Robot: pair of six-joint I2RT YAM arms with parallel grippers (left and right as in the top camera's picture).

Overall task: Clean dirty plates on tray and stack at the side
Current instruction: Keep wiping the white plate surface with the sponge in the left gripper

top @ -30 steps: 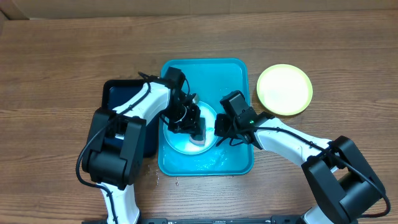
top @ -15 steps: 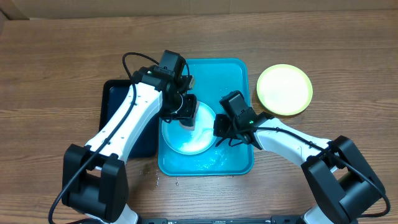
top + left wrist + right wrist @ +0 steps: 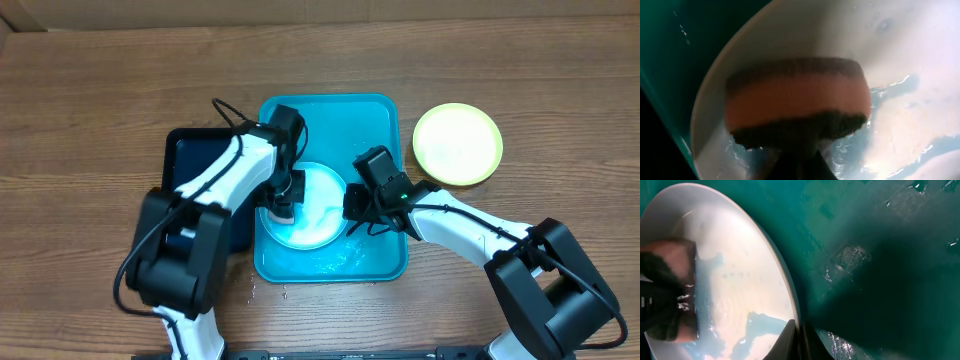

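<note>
My left gripper keeps hold of the orange sponge for now, since opening now would leave the sponge on the plate, short of the black tray. It should move about 11 cm to the left first, then let go of the sponge over the tray.
A white plate (image 3: 318, 208) lies in the left half of the turquoise tray (image 3: 370, 130), wet with foamy water. My left gripper (image 3: 284, 196) is shut on an orange sponge with dark faces (image 3: 795, 100), pressed onto the plate's (image 3: 900, 60) left part. My right gripper (image 3: 350, 208) is shut on the plate's right rim. In the right wrist view its fingertips (image 3: 799, 339) pinch that rim, with the plate (image 3: 740, 280) to the left and the tray floor (image 3: 880, 280) to the right. A pale yellow-green plate (image 3: 457, 143) rests on the table to the right of the tray.
A narrow black tray (image 3: 197, 170) lies right against the turquoise tray's left side, under my left arm. Water drops sit on the wooden table (image 3: 90, 110) by the tray's front left corner. Both arms reach in from the near edge.
My left gripper has swept the sponge from the plate's lower right, up across it, to its left part. The right gripper and the plate have stayed put.
</note>
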